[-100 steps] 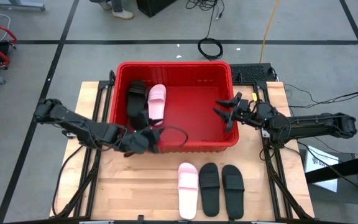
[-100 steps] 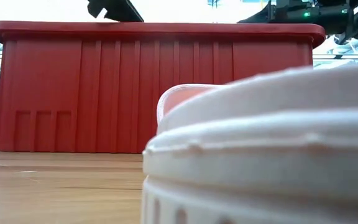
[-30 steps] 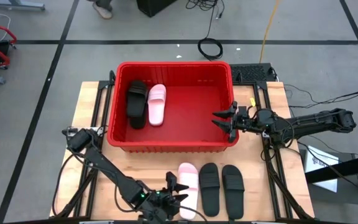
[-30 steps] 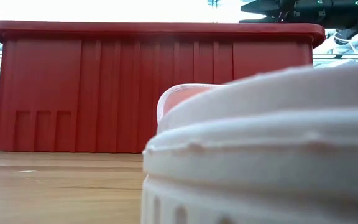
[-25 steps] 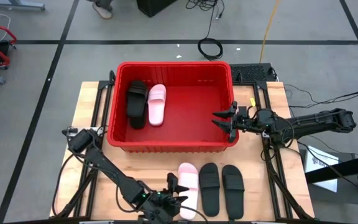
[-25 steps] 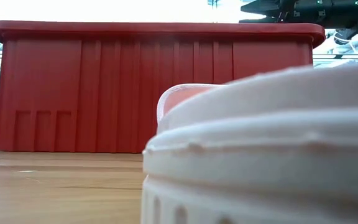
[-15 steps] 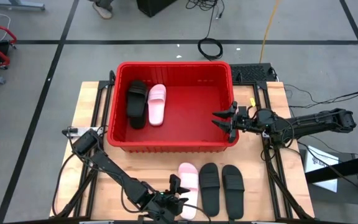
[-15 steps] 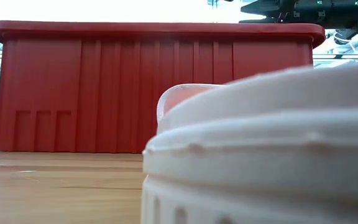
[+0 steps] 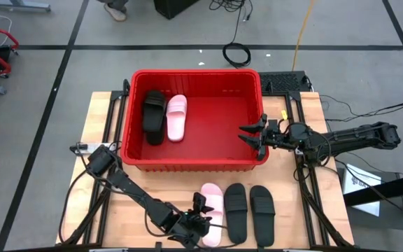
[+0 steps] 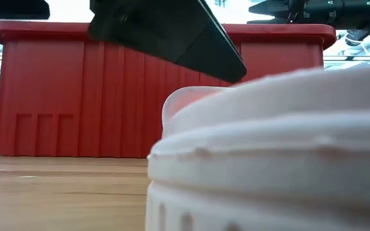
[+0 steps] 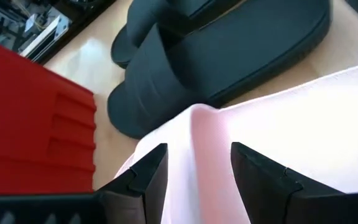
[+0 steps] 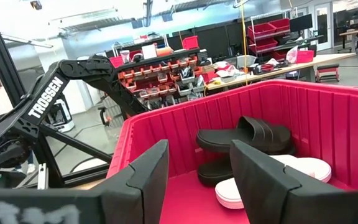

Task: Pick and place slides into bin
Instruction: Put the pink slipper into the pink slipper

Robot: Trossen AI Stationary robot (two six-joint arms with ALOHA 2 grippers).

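Note:
The pink slide needs to be grabbed next by its strap with my left gripper, so that I can place it into the red bin.
A pink slide and two black slides lie side by side, soles down, on the wooden table before the red bin. Inside the bin's left part lie two black slides and a pink slide. My left gripper is open and slants down over the strap of the pink slide, one finger toward each side of the strap's edge; the low view shows it just above the slide. My right gripper hangs open over the bin's right wall.
The bin's front wall stands close behind the three slides. Bare wood lies left of them, under my left arm. Black frame rails run along the table's right side. A cable coil lies on the floor beyond.
My left gripper has come down to just above the pink slide's strap, tipping further downward and staying open. It has entered the low view from above. No slide has moved.

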